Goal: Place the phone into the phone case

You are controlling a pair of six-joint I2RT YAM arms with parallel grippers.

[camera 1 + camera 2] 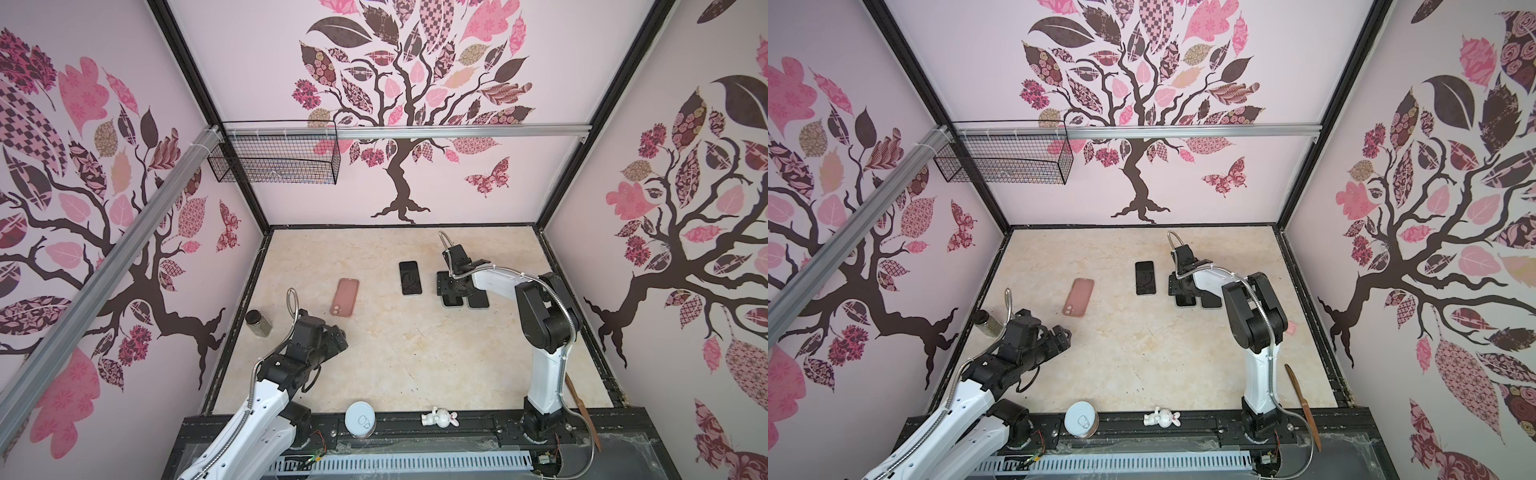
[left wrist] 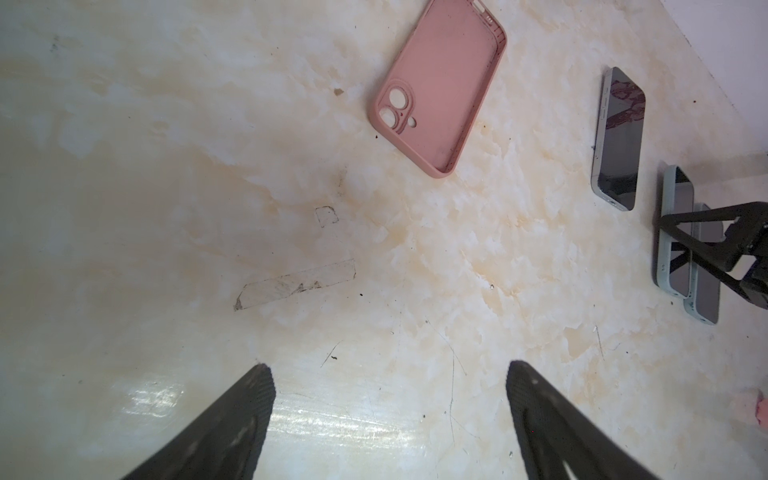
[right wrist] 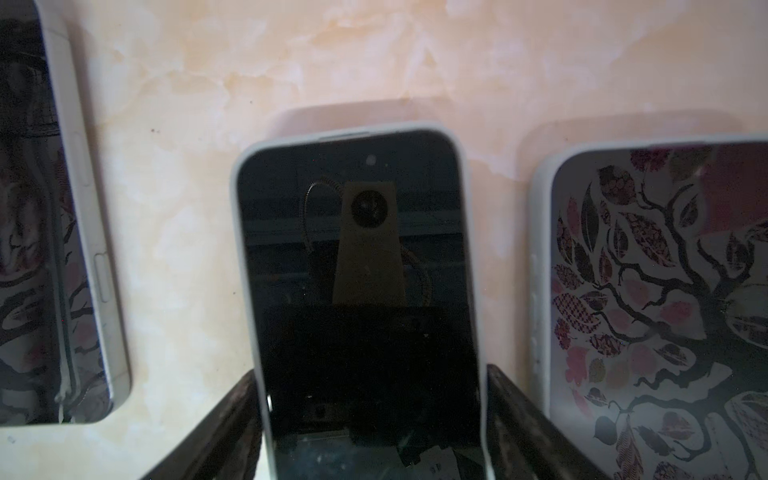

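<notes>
The right gripper is ready to open now. The pale-rimmed phone's top edge (image 3: 352,134) meets its narrow shadow on the tabletop, so the phone would rest flat if the robot released it.
An empty pink phone case (image 1: 345,297) (image 2: 440,87) lies open side up on the marble table, left of centre. A bare black phone (image 1: 410,277) (image 2: 619,137) lies to its right, screen up. Farther right, two phones with pale rims lie side by side. My right gripper (image 1: 452,291) (image 3: 372,372) is down over the nearer one, the pale-rimmed phone (image 3: 357,270), its fingers (image 3: 232,415) pressed against both long edges. The other pale-rimmed phone (image 3: 665,291) lies beside it. My left gripper (image 1: 338,334) (image 2: 390,365) hovers open and empty near the case.
A spice jar (image 1: 258,323) stands by the left wall. A tin can (image 1: 360,419) and a white rabbit figurine (image 1: 439,417) sit on the front rail. A wooden stick (image 1: 1304,407) lies at the front right. A wire basket (image 1: 274,160) hangs on the back wall.
</notes>
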